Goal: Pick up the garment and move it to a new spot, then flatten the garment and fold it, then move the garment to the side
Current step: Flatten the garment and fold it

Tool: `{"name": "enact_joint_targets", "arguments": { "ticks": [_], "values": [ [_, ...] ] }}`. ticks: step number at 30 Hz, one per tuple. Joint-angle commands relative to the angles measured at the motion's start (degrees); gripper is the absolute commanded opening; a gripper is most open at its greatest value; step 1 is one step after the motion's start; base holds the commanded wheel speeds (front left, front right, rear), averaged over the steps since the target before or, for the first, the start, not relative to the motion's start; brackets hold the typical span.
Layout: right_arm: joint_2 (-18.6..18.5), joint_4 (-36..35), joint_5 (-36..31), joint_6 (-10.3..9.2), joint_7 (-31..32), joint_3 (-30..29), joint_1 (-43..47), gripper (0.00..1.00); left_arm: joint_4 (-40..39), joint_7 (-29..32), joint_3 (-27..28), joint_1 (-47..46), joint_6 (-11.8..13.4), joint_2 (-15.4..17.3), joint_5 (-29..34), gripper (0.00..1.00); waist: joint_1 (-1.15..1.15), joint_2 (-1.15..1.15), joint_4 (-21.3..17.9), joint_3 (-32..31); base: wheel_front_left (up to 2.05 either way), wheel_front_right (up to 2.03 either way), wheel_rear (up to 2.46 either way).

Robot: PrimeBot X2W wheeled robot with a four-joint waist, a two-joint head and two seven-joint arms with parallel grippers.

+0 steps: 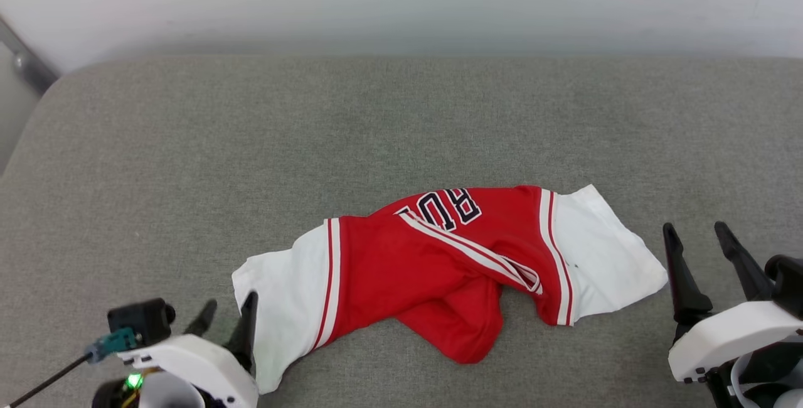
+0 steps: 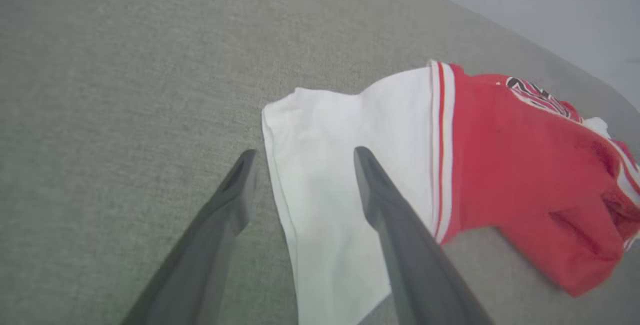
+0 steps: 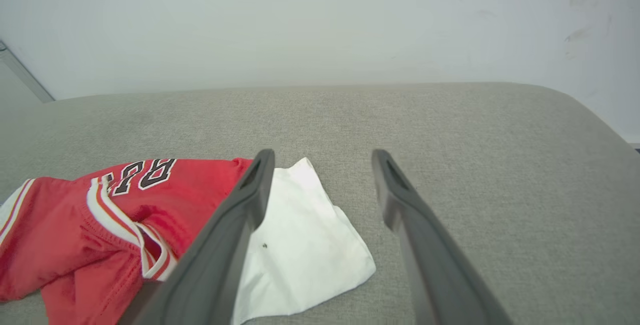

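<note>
My right gripper grabs the garment by the sleeve's outer edge next, since the white sleeve spreads flat while the red body lies bunched in a crumple.
The garment lies crumpled near the front middle of a grey cushioned surface, red body bunched, black-white lettering showing at its far side, white sleeves spread left and right. My left gripper is open at the lower left, its fingers straddling the edge of the left white sleeve in the left wrist view. My right gripper is open at the lower right, just beside the right white sleeve, holding nothing. The garment fills the lower left of the right wrist view.
The grey surface spreads wide behind and beside the shirt. A pale wall runs along its far edge. A dark metal bar angles in at the far left corner.
</note>
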Motion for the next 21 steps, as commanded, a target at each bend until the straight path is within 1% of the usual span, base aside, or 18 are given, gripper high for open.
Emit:
{"name": "enact_joint_targets", "arguments": {
  "ticks": [1, 3, 5, 6, 7, 9, 14, 17, 19, 21],
  "values": [
    [0.10, -0.14, 0.22, -0.04, 0.28, -0.11, 0.84, 1.00, -1.25, -2.08, 0.44, -1.70, 0.52, 0.63, 2.05, 1.00, 0.01, 0.00, 0.03, -1.07, 0.00, 0.00, 0.00],
    [0.12, -0.01, 0.44, -0.04, 0.43, 0.00, 1.37, 1.00, -2.60, -4.68, 0.72, -3.01, 0.64, 0.73, 3.97, 1.00, 0.01, 0.00, -0.02, -1.86, 0.00, 0.00, 0.00],
    [0.11, 0.23, 0.89, -0.04, 0.45, -0.11, 1.88, 1.00, -3.70, -7.98, 0.63, -4.13, 0.10, 0.84, 6.31, 1.00, 0.01, 0.00, -0.02, -2.71, 0.00, 0.00, 0.00],
    [0.11, 0.23, 0.89, -0.04, 0.45, -0.11, 1.88, 1.00, -3.70, -7.98, 0.63, -4.13, 0.10, 0.84, 6.31, 1.00, 0.01, 0.00, -0.02, -2.71, 0.00, 0.00, 0.00],
    [0.11, 0.44, 1.30, -0.04, 0.64, -0.22, 2.19, 1.00, -4.12, -11.37, 0.52, -4.78, -0.41, 0.51, 8.33, 1.00, 0.01, 0.00, -0.01, -3.44, 0.00, 0.00, 0.00],
    [0.11, 0.54, 1.48, -0.04, 0.95, -0.28, 2.61, 1.00, -4.45, -13.67, 0.50, -5.47, -0.82, 0.09, 9.85, 1.00, 0.01, 0.00, -0.08, -3.79, 0.00, 0.00, 0.00],
    [0.11, 0.86, 2.12, -0.04, 1.90, -0.56, 2.78, 1.00, -4.61, -15.72, 0.94, -5.33, -1.04, -0.36, 12.28, 1.00, 0.01, 0.00, -0.12, -4.02, 0.00, 0.00, 0.00],
    [0.09, 1.64, 3.39, -0.04, 4.68, -2.60, 2.73, 1.00, -5.27, -16.39, 1.11, -5.35, -1.49, -0.89, 13.85, 1.00, 0.01, 0.00, 0.07, -3.44, 0.00, 0.00, 0.00],
    [-0.03, 2.95, 4.24, -0.04, 8.51, -5.40, 2.12, 1.00, -5.55, -16.52, 0.98, -5.63, -1.42, -1.01, 15.12, 1.00, 0.01, 0.00, 0.31, -2.84, 0.00, 0.00, 0.00],
    [-1.83, 4.39, 4.61, -0.04, 13.72, -7.38, 0.93, 1.00, -5.98, -16.61, 0.37, -6.07, -1.72, -1.51, 16.20, 1.00, 0.01, 0.00, 0.80, -2.23, 0.00, 0.00, 0.00]
  ]
}}
